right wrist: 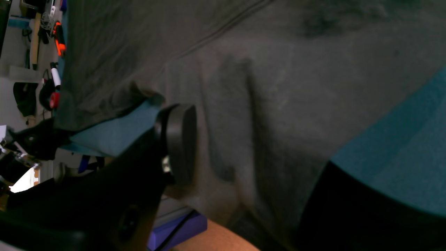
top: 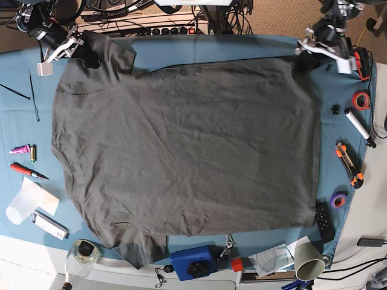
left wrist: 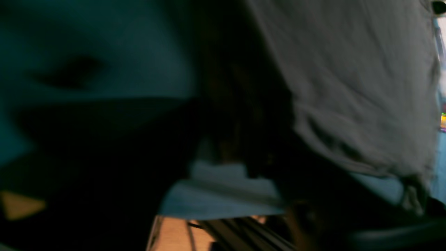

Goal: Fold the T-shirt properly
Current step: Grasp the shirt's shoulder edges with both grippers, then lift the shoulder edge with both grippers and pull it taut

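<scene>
I should close my right gripper, as both fingers are on either side of the raised sleeve fold (top: 104, 55) (right wrist: 238, 138), down beside the blue tablecloth. Closing now would hold it.
The dark grey T-shirt (top: 187, 145) lies spread flat over the blue tablecloth (top: 242, 45), with one sleeve at the far left corner and its hem along the right. My right gripper (top: 71, 48) is at that far left sleeve. In the right wrist view its jaws are part open (right wrist: 261, 167), one black finger pad (right wrist: 179, 139) resting against the T-shirt (right wrist: 278, 87) with cloth lying across the gap. My left gripper (top: 308, 51) sits at the shirt's far right corner. The left wrist view is blurred, showing grey T-shirt cloth (left wrist: 348, 87) beside dark shapes, and its jaws cannot be made out.
A red screwdriver (top: 27, 171) and a white paper piece (top: 24, 202) lie at the left. A blue box (top: 193, 261), glass jar (top: 84, 254) and paper cup (top: 308, 261) line the near edge. Tape rolls (top: 361, 99), a marker (top: 360, 127) and a utility knife (top: 349, 163) sit along the right.
</scene>
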Available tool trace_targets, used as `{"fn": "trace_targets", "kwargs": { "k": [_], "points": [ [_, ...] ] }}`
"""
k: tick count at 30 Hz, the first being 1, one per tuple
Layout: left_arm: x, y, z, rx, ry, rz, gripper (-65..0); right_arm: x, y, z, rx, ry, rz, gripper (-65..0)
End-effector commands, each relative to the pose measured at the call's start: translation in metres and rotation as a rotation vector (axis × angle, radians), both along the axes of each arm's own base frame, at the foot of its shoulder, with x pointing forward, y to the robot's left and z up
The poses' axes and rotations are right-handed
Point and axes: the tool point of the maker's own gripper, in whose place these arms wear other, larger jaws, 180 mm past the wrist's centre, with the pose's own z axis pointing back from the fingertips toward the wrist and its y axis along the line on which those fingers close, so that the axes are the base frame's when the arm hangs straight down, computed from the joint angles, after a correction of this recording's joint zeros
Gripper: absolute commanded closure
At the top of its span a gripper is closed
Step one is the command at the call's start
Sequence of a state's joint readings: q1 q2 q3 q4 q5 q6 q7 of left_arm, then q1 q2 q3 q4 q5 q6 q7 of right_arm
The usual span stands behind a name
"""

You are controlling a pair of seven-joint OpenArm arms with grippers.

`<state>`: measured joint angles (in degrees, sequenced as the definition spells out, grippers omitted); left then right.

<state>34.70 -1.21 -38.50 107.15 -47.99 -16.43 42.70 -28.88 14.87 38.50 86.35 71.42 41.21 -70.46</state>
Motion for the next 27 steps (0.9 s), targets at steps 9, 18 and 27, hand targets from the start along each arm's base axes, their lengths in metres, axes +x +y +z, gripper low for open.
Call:
{"fn": "trace_targets", "kwargs": {
  "k": [9,18,27],
  "points": [
    [-0.001,0.005,0.010,-0.003,-0.002,-0.021,-32.1,-0.022,-0.002,-0.018,-0.050,0.128,0.043,-27.4],
    [0.002,-0.028,0.010,-0.121,-0.005,-0.087,-32.1,-0.023,-0.002,-0.018,-0.050,0.134,0.048,-27.4],
    [0.002,-0.055,-0.022,0.004,0.123,-0.116,-31.1,-0.027,0.000,-0.020,-0.048,0.154,0.062,-27.4]
  ]
}}
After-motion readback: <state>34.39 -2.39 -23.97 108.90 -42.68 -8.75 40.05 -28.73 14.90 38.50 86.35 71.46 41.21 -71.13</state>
